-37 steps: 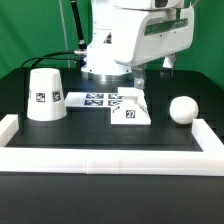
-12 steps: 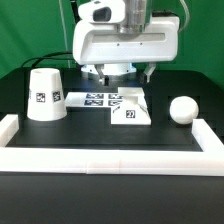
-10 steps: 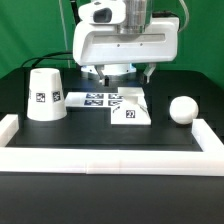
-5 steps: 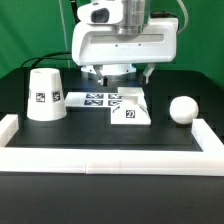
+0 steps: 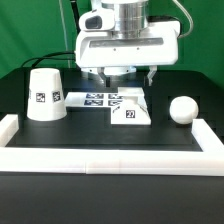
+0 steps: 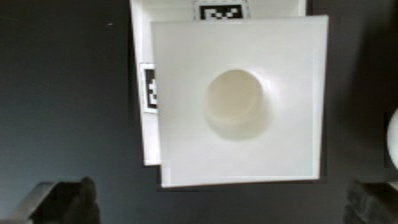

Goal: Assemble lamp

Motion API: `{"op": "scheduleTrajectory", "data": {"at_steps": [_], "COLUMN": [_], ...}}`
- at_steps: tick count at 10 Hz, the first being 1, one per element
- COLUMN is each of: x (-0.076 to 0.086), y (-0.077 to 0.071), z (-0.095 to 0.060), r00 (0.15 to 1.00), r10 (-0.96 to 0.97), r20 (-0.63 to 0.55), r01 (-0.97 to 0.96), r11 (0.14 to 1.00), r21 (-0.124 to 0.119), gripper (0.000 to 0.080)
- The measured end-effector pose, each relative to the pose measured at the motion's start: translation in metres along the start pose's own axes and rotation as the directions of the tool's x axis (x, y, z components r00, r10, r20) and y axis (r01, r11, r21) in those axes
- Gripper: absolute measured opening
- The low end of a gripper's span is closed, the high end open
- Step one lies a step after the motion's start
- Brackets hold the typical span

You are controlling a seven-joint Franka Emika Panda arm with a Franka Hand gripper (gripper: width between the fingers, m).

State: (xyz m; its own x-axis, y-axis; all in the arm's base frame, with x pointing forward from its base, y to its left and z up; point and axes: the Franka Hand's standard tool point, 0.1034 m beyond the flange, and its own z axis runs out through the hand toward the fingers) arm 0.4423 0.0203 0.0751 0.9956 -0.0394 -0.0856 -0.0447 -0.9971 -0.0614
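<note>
Next, my gripper grabs the lamp base by its opposite side edges. That keeps the lamp base's oval socket (image 6: 235, 95) free for the bulb.
The flat square lamp base (image 5: 130, 108) lies on the black table beside the marker board (image 5: 95, 99). The cone shade (image 5: 45, 95) stands at the exterior view's left. The round-headed bulb (image 5: 183, 109) lies at the right. My gripper (image 5: 127, 78) hangs above the base, open and empty, with its fingers spread wide. In the wrist view the base (image 6: 267, 60) fills the middle and shows its oval socket (image 6: 237, 102). The gripper (image 6: 219, 205) has its dark fingertips (image 6: 63, 203) at the two corners, clear of the base. The bulb's edge (image 6: 393, 135) just shows.
White border rails run along the front (image 5: 110, 153) and up both sides (image 5: 8, 128). The base's tagged sides peek out from under its top in the wrist view (image 6: 148, 85). Cables hang behind the arm.
The hand turned to face the camera squarely earlier on. In the last half second it sank slightly and shifted a little to the exterior view's right. The lamp parts have not moved.
</note>
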Motion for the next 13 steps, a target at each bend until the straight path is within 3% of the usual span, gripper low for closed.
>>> {"op": "scheduleTrajectory", "data": {"at_steps": [2,5,13], "x": [0.0,-0.011,-0.014], "y": [-0.001,-0.015,-0.01], "z": [0.001,0.011,0.023], "r00": [1.0,0.999,0.998], "r10": [-0.001,-0.045,-0.06], "r20": [-0.008,-0.022,-0.02], "r01": [0.001,0.045,0.06], "r11": [1.0,0.999,0.998], "r21": [-0.001,-0.013,-0.015], "gripper": [0.07,0.07,0.07]}}
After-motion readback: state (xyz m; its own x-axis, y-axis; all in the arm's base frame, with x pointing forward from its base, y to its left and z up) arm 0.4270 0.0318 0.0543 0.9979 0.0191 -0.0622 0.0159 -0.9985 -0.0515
